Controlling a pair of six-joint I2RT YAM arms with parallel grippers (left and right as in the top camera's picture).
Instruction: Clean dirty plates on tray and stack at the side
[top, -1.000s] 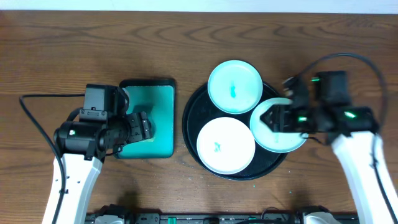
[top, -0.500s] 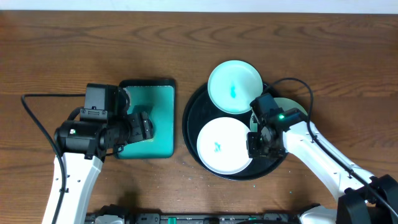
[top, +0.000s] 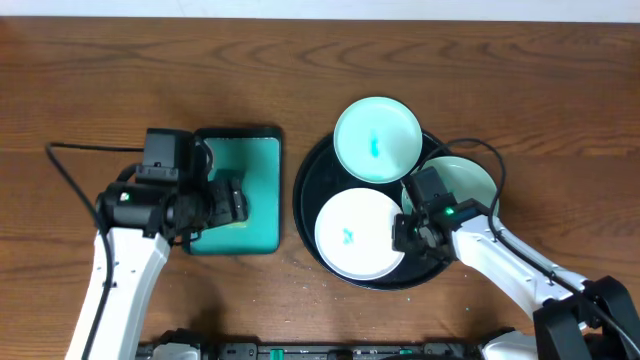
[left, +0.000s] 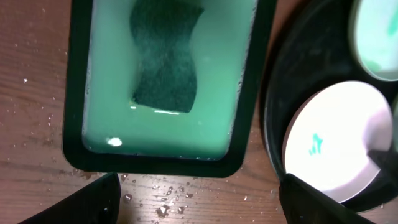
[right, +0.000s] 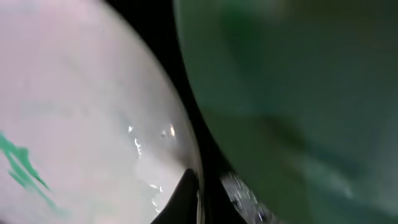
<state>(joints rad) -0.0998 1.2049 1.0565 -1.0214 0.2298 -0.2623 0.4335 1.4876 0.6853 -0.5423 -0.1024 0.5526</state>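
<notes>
I should next pinch the dark sponge across its narrow middle (left: 166, 51) with my left gripper; its broad ends stay free to wipe the dirty plate.
The black tray (top: 306, 192) holds three plates. A pale-mint plate (top: 377, 138) with a teal smear sits at the back. A white plate (top: 355, 233) with a teal smear lies at the front, also seen in the left wrist view (left: 336, 140). A third plate (top: 465, 180) at the right is partly hidden by my right arm. My right gripper (top: 403, 232) is shut on the white plate's right rim. In the right wrist view (right: 200, 186) one finger lies inside the plate (right: 81, 106) and one outside. My left gripper (top: 235, 200) hangs open over the teal container (top: 255, 165), holding nothing.
A dark sponge (left: 166, 56) lies in green liquid inside the black-rimmed container (left: 249, 93). Water drops dot the wood (left: 186, 193) in front of it. The tray's rim (left: 273, 106) lies close to the container's right side. Bare wooden table surrounds both.
My right arm has swung from over the right plate to the white front plate's right rim, and its jaws have shut on it. The left arm shifted only slightly.
</notes>
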